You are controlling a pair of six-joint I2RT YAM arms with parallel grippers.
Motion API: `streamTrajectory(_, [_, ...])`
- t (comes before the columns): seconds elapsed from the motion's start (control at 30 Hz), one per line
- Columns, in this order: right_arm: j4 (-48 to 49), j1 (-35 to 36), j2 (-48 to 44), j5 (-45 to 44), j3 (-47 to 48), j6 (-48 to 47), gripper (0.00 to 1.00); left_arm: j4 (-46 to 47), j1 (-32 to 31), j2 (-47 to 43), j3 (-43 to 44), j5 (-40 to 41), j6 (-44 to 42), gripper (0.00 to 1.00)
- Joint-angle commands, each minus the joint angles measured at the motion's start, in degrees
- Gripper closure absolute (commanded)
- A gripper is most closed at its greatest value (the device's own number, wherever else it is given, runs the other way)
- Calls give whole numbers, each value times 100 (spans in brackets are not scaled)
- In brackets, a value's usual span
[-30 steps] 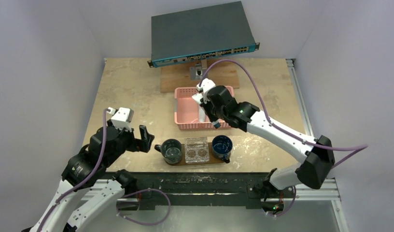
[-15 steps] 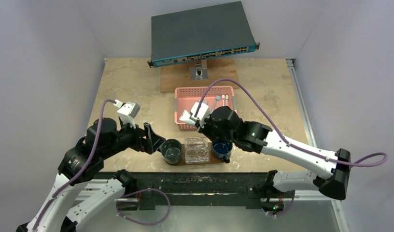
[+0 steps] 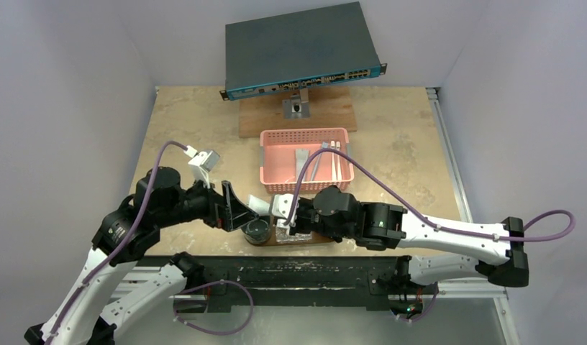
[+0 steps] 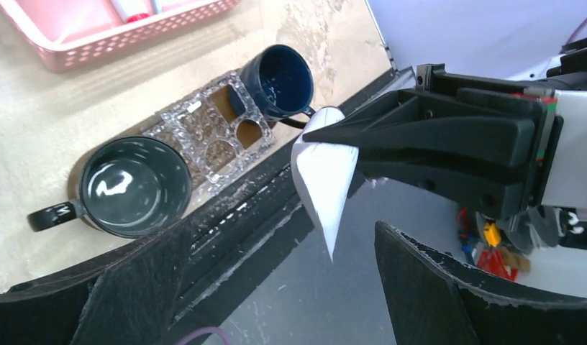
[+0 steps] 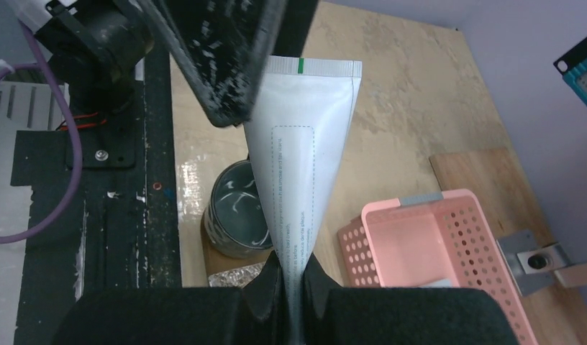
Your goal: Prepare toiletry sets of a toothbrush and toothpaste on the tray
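Note:
My left gripper grabs the flat, wide end (image 3: 254,203) of the toothpaste tube next, so the tube's narrow end stays free to go into the holder (image 3: 293,235).
My right gripper (image 5: 294,277) is shut on the narrow end of a flat silvery-white toothpaste tube (image 5: 303,165) and holds it in the air above the grey mug (image 5: 237,208). In the top view the tube (image 3: 260,206) sticks out to the left of the right gripper (image 3: 274,213). My left gripper (image 3: 240,208) is open beside it. In the left wrist view the tube (image 4: 323,180) points down between the open left fingers (image 4: 449,287). The dark-brown tray (image 5: 219,262) lies under the mugs. Toothbrushes (image 3: 335,162) and another tube (image 3: 303,159) lie in the pink basket (image 3: 276,147).
On the tray stand a grey mug (image 4: 136,187), a clear glass holder (image 4: 215,129) and a blue mug (image 4: 280,70). The right arm hides the blue mug in the top view. A network switch (image 3: 301,47) on a wooden board (image 3: 262,118) stands at the back.
My right arm has carried the tube out of the basket and toward the near edge, over the tray. My left arm has moved right, up to the tube.

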State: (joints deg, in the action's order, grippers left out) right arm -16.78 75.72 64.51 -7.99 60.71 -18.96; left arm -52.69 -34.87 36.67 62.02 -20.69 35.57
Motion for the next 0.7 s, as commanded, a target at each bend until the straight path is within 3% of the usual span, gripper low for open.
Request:
streamTrajectory(0.0, [507,235,43,-182,192,-470,100,255,34,148,193,-529,237,4])
streamTrajectory(0.2, [594,442,155,-373,300,-584,100,337,33,220,138,-777,370,9])
streamTrajectory(0.67, [783,684,288,-834,354,-694,100,390,33,306,-23,-1062,460,38])
